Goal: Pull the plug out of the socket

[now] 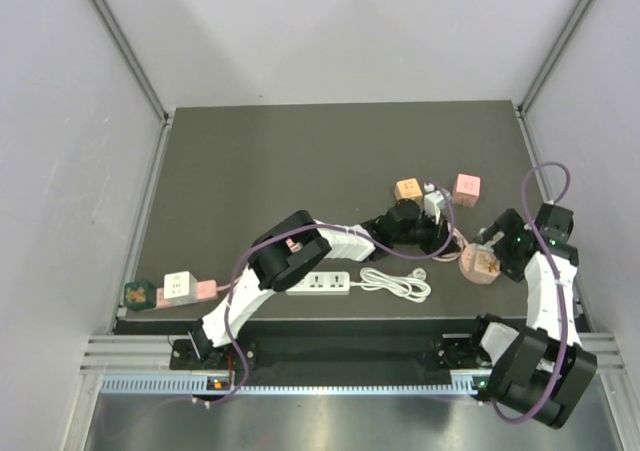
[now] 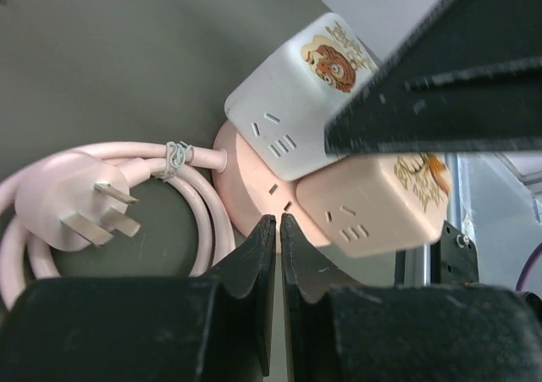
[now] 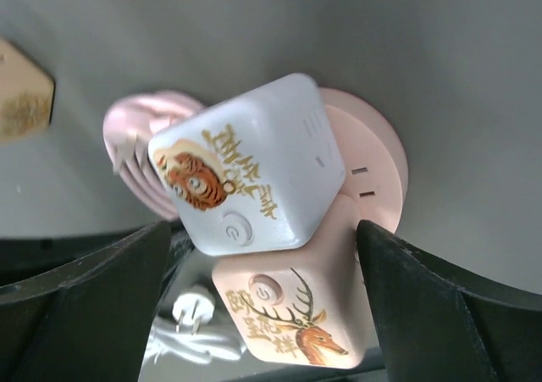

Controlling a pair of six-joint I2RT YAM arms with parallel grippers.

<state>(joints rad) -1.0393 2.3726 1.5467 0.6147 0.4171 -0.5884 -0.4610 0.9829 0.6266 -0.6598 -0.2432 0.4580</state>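
Note:
My right gripper is going to grab the pink deer plug (image 3: 305,294) by its opposite sides next, so the white cube stays free. Then it can pull the plug off the socket (image 3: 373,153).
A round pink socket (image 3: 373,153) lies at the table's right (image 1: 480,263), carrying two cube plugs: a white one with a tiger (image 3: 246,170) and a pink one with a deer (image 3: 292,314). My right gripper (image 3: 262,229) is open wide, its fingers (image 3: 449,306) standing on either side of the cubes, one touching the pink cube's side. My left gripper (image 2: 278,221) is shut and empty, its tips right at the socket's rim (image 2: 254,196), below the white cube (image 2: 296,94) and beside the pink cube (image 2: 373,200). The socket's pink cord and plug (image 2: 68,200) lie coiled beside it.
An orange cube (image 1: 407,188) and a pink cube (image 1: 467,187) sit behind the socket. A white power strip (image 1: 318,283) with coiled cord (image 1: 395,283) lies at front centre. A pink strip (image 1: 200,291) with a white cube and a green cube (image 1: 138,294) is at front left.

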